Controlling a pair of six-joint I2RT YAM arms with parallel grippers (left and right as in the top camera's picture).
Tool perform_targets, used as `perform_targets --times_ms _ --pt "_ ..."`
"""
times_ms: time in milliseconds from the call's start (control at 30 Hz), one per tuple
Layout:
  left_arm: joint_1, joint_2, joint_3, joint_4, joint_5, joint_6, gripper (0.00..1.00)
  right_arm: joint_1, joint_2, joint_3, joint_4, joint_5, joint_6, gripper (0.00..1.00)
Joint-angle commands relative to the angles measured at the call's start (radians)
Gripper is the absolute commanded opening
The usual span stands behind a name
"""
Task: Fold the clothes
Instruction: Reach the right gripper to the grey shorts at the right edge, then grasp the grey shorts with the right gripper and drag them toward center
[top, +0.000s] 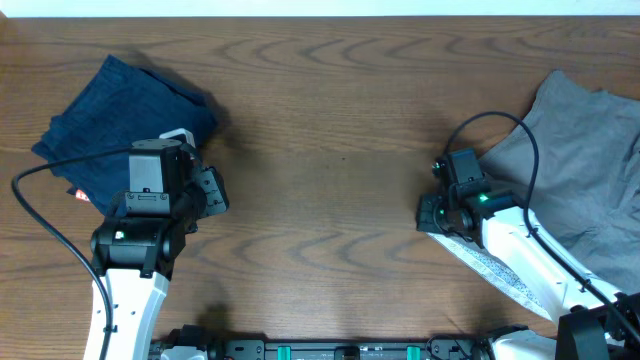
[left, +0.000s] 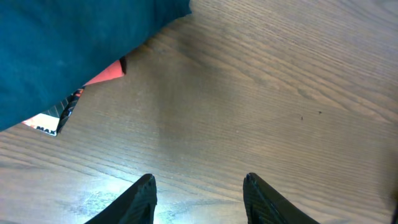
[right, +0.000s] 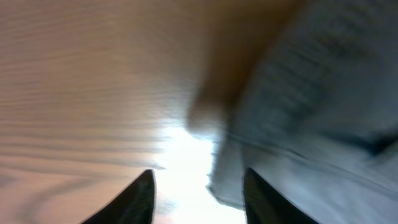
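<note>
The right gripper picks up the grey shorts (top: 575, 160) by the shorts' edge facing the wood next, to spread them out for folding.
The grey shorts (top: 575, 160) lie crumpled at the right edge of the table. My right gripper (top: 432, 212) is at its left edge, low over the wood. In the right wrist view the grey cloth (right: 311, 106) fills the right half, blurred, and its edge lies between the open fingers (right: 198, 186); nothing is clamped. My left gripper (top: 212, 190) hovers beside the folded navy garment (top: 120, 125). Its fingers (left: 199, 193) are open over bare wood and hold nothing.
The navy-blue folded garment (left: 68, 50) sits at the far left with a red and white tag (left: 74, 102) sticking out from under it. The wooden table (top: 330, 140) spans the view. A black cable (top: 505, 135) loops over the right arm.
</note>
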Motion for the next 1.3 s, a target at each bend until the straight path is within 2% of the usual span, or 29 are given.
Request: perform_targets --times_ms 0,167,333,400,467,500,667,867,1000,1267 --pt "0.006 0.005 0.015 -0.003 0.019 -0.002 0.48 0.001 -0.006 -0.011 -0.015 0.083 -0.004 0.48" --pt "0.006 0.005 0.015 -0.003 0.019 -0.002 0.48 0.005 0.013 -0.079 0.031 0.209 0.077 0.52" --pt "0.006 0.005 0.015 -0.003 0.019 -0.002 0.48 0.006 0.037 -0.148 0.158 0.207 0.077 0.52" --pt "0.006 0.005 0.015 -0.003 0.019 -0.002 0.48 0.006 0.048 -0.163 0.170 0.207 0.077 0.40" --pt "0.006 0.005 0.015 -0.003 0.019 -0.002 0.48 0.005 0.055 -0.166 0.170 0.208 0.083 0.05" --pt "0.006 0.005 0.015 -0.003 0.019 -0.002 0.48 0.005 0.055 -0.166 0.176 0.211 0.085 0.01" --pt "0.006 0.005 0.015 -0.003 0.019 -0.002 0.48 -0.027 0.055 -0.114 0.247 0.256 0.077 0.01" --pt "0.006 0.005 0.015 -0.003 0.019 -0.002 0.48 -0.131 0.055 0.060 0.282 0.257 -0.033 0.01" --pt "0.006 0.005 0.015 -0.003 0.019 -0.002 0.48 -0.183 0.055 0.116 0.294 0.255 -0.071 0.01" --pt "0.006 0.005 0.015 0.001 0.019 -0.002 0.48 -0.135 0.067 0.121 0.276 0.011 -0.050 0.01"
